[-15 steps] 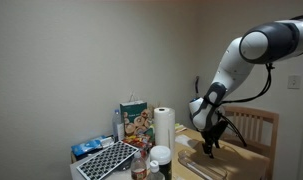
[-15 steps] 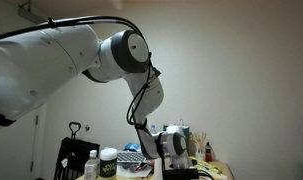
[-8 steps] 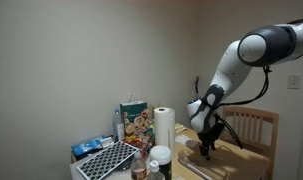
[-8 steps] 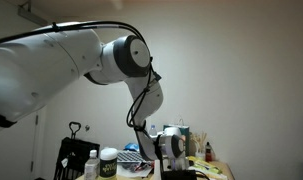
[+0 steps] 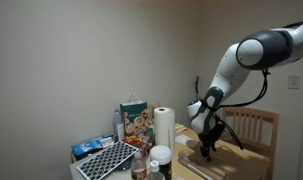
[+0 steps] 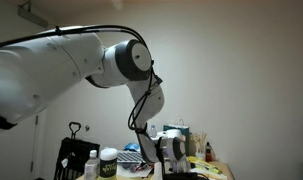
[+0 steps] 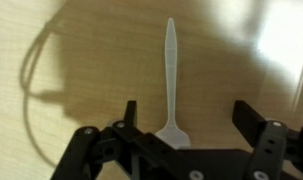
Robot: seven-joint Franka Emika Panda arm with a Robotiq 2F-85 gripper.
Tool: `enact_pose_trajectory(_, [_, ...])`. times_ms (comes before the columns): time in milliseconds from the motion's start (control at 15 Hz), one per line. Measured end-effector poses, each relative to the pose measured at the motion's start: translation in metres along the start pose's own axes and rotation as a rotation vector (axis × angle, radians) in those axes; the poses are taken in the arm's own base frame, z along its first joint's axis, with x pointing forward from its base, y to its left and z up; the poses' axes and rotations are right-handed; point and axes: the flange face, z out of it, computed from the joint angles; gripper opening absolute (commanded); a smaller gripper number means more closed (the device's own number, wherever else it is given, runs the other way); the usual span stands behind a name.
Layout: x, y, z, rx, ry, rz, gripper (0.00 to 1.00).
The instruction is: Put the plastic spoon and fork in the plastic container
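My gripper should close now, as my fingers are down at the table on both sides of the utensil's narrow neck [image 7: 171, 112].
In the wrist view a white plastic utensil [image 7: 170, 75] lies flat on the wooden table [image 7: 81, 70], its handle pointing away and its head near the gripper body. My gripper [image 7: 187, 112] hangs open just above it, with one finger on each side of the head. In both exterior views the gripper [image 5: 207, 150] [image 6: 174, 166] is low over the table. The clear plastic container [image 5: 199, 168] lies near the table's front edge in an exterior view. I cannot tell whether the utensil is the spoon or the fork; no other utensil shows.
A paper-towel roll [image 5: 165, 128], a colourful box [image 5: 137, 122], a dark keyboard-like grid [image 5: 106, 160] and jars [image 5: 159, 158] stand on the table. A wooden chair [image 5: 253, 128] is behind the arm. Bottles [image 6: 100, 163] show in an exterior view.
The arm has shifted very slightly; the gripper stays low over the table.
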Motion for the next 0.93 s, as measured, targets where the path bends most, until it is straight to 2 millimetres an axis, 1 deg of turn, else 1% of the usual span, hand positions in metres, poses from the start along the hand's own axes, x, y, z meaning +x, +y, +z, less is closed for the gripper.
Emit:
enact_pose_trajectory(333, [0.0001,0.0114,-0.0004,0.011,0.010,0.029,0.34])
enact_pose_trajectory(667, [0.0015,0.0101,-0.0014,0.032,0.017,0.050,0.02])
enact_pose_trajectory(733, [0.0016,0.0098,-0.0014,0.036,0.018,0.054,0.00])
enact_pose_trajectory(933, [0.0015,0.0108,-0.0026,0.048,0.022,0.067,0.02])
